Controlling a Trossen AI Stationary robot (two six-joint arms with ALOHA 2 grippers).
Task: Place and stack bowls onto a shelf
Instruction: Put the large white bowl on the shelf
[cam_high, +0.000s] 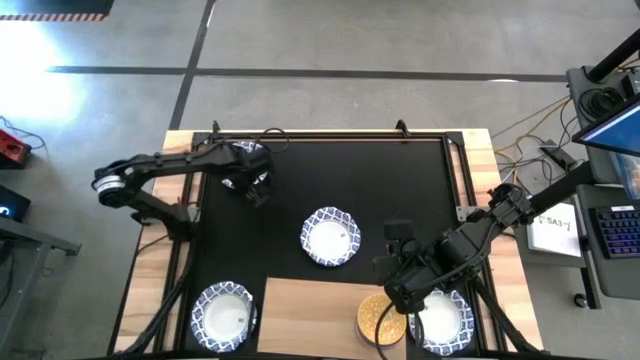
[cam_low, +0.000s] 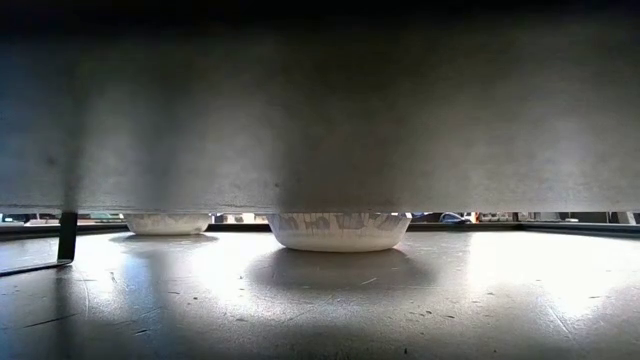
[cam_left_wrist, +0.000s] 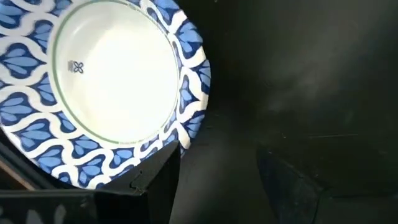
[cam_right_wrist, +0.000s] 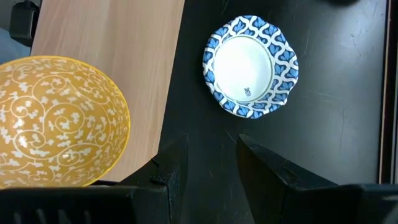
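The white bowl should be stacked on the light-wood shelf, so my left gripper should next grab the bowl by its blue-patterned rim (cam_left_wrist: 177, 138).
A yellow-gold patterned bowl (cam_high: 380, 318) (cam_right_wrist: 56, 121) sits on the light-wood shelf (cam_high: 310, 315) (cam_right_wrist: 124, 50). My right gripper (cam_high: 388, 272) (cam_right_wrist: 208, 146) is open over the black mat just beside that bowl, with nothing between its fingers. A white bowl with a blue rim (cam_high: 330, 237) (cam_right_wrist: 250, 65) rests on the mat ahead of it. My left gripper (cam_high: 255, 190) (cam_left_wrist: 230, 162) is open at the near side of another white, blue-rimmed bowl (cam_high: 245, 160) (cam_left_wrist: 99, 81) at the mat's far left. My left gripper has one finger (cam_left_wrist: 158, 180) right at the rim (cam_left_wrist: 183, 140) of the far-left white bowl, which sits flat on the mat. I cannot tell whether the finger touches the rim. The other finger stands over bare mat.
Two more white, blue-rimmed bowls rest near the front: one (cam_high: 222, 315) left of the shelf, one (cam_high: 442, 320) right of it, under my right arm. The low view shows two bowls (cam_low: 340, 230) (cam_low: 167, 222) below a broad grey surface. A black frame rail (cam_high: 330, 137) edges the mat.
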